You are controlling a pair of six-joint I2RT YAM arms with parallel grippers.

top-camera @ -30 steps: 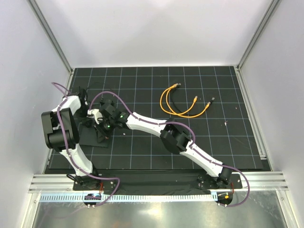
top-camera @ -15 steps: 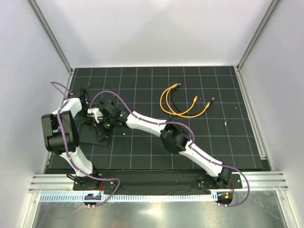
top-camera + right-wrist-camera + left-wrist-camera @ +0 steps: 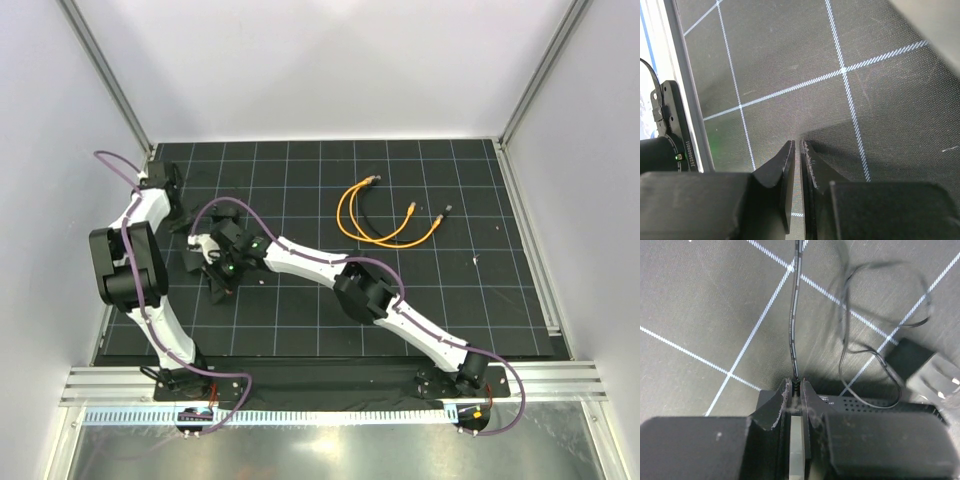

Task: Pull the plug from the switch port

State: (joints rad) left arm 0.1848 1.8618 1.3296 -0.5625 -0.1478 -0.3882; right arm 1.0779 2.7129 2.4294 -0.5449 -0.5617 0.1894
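My right gripper is shut on the mat beside the switch [image 3: 192, 260], so if I lifted it now, it would go up alone.
In the left wrist view my left gripper [image 3: 796, 384] is shut on the plug [image 3: 797, 386] of a thin black cable [image 3: 792, 315] that runs away across the mat. The switch [image 3: 880, 403], a flat black box with a perforated edge, lies just under and right of the fingers. I cannot tell if the plug sits in a port. In the top view the left gripper [image 3: 181, 217] is at the far left, and the switch is mostly hidden under both wrists. My right gripper [image 3: 218, 289] [image 3: 796, 143] is shut and empty, just above the mat.
A small black power adapter [image 3: 910, 360] with a looping thin wire [image 3: 875, 315] lies beside the switch. Orange patch cables [image 3: 375, 215] lie at the back middle. The left wall and metal rail [image 3: 125, 120] are close to the left arm.
My left arm has swung back and to the left with its jaws still shut on the plug. The switch's dark shape has shifted back with it. The right wrist dipped slightly.
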